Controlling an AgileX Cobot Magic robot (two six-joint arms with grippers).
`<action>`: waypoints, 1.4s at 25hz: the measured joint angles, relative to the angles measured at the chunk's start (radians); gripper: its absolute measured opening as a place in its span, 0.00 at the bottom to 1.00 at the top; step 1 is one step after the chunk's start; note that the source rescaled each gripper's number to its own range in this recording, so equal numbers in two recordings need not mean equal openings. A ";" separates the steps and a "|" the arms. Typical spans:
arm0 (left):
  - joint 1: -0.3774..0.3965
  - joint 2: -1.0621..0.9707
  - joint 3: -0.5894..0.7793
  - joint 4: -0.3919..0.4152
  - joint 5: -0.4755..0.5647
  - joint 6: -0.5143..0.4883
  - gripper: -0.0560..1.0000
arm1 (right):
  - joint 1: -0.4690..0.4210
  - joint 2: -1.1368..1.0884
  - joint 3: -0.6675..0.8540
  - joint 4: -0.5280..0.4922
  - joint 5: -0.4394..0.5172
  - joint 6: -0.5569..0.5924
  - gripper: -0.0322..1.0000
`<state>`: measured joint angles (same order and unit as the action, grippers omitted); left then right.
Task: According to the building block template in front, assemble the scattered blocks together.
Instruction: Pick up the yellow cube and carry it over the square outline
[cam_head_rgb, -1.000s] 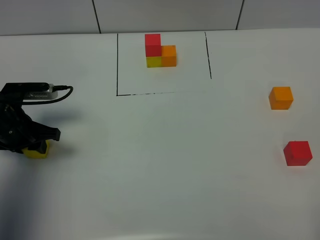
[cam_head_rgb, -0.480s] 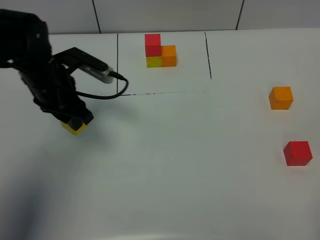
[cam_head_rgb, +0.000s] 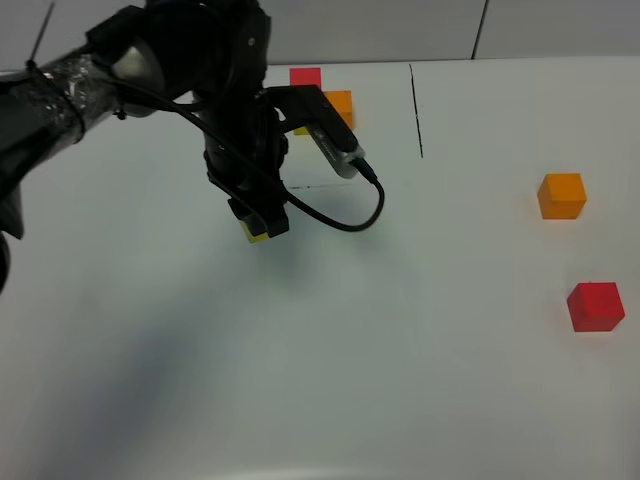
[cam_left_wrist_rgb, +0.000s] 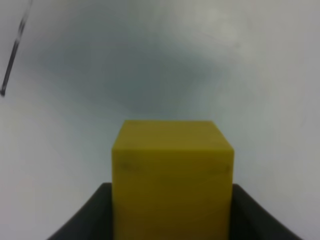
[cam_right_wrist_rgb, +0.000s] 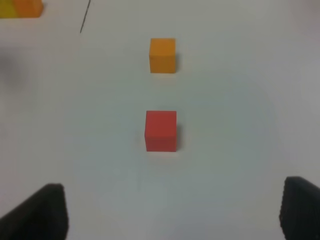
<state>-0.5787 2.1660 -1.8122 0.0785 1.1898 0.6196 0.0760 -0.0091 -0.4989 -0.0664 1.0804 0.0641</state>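
Note:
The yellow block's lower edge (cam_head_rgb: 257, 239) hangs above the white tabletop. My left gripper needs to stay closed on the yellow block and move about 7 cm down and about 4 cm across, toward the loose red and orange blocks, before it lets go.
My left gripper (cam_head_rgb: 262, 222) is shut on the yellow block (cam_head_rgb: 257, 236) and holds it above the table, just in front of the drawn frame. The left wrist view shows the yellow block (cam_left_wrist_rgb: 172, 170) filling the space between the dark fingers (cam_left_wrist_rgb: 82, 222). The arm hides part of the building block template (cam_head_rgb: 338, 104); its red top and orange cube show. The orange block (cam_head_rgb: 561, 195) and the red block (cam_head_rgb: 595, 306) lie apart at the right. In the right wrist view the orange block (cam_right_wrist_rgb: 162, 55) and red block (cam_right_wrist_rgb: 160, 131) lie ahead of my open, empty right gripper (cam_right_wrist_rgb: 172, 212).
Thin black lines (cam_head_rgb: 416, 110) frame the template at the back of the white table (cam_head_rgb: 420, 380). A black cable (cam_head_rgb: 350, 215) loops from the left wrist. A tiled wall (cam_head_rgb: 400, 30) runs behind the table.
The left arm has carried the yellow block from the far left of the table to the right and farther back, up to the front of the drawn frame. The orange and red blocks have not moved.

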 joint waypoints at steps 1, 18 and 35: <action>-0.016 0.017 -0.018 0.018 0.000 0.017 0.25 | 0.000 0.000 0.000 0.000 0.000 0.000 0.74; -0.070 0.120 -0.068 0.043 -0.064 0.236 0.25 | 0.000 0.000 0.000 0.000 -0.001 0.000 0.74; -0.071 0.185 -0.069 0.014 -0.083 0.246 0.25 | 0.000 0.000 0.000 0.000 -0.001 0.000 0.74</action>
<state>-0.6493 2.3514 -1.8809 0.0922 1.1070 0.8655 0.0760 -0.0091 -0.4989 -0.0664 1.0795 0.0641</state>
